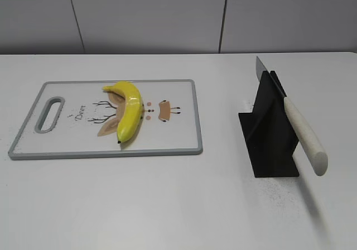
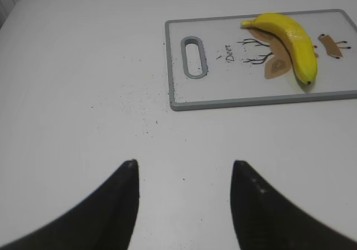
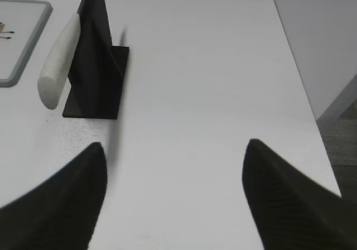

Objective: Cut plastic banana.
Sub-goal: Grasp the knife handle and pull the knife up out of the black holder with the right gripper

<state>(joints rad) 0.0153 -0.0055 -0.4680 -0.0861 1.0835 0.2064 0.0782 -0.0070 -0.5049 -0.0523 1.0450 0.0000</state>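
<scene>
My right gripper will next grab the knife by its speckled pale handle to cut the plastic banana [image 1: 129, 107].
A yellow plastic banana [image 1: 129, 107] lies on a white cutting board [image 1: 67, 144] with a grey rim at the left of the table; both also show in the left wrist view, banana [image 2: 290, 41] and board [image 2: 223, 91]. A knife with a white handle [image 1: 304, 135] rests slanted in a black stand [image 1: 270, 135], also in the right wrist view, handle [image 3: 58, 60] and stand [image 3: 97, 77]. My left gripper [image 2: 184, 163] is open and empty over bare table, near the board's handle end. My right gripper [image 3: 175, 144] is open and empty, to the right of the stand. Neither gripper shows in the exterior view.
The board has a slot handle [image 1: 50, 113] at its left end. The white table's right edge [image 3: 304, 88] runs close to my right gripper. A grey wall [image 1: 178, 15] stands behind the table. Dark specks dot the table near the board [image 2: 139, 102].
</scene>
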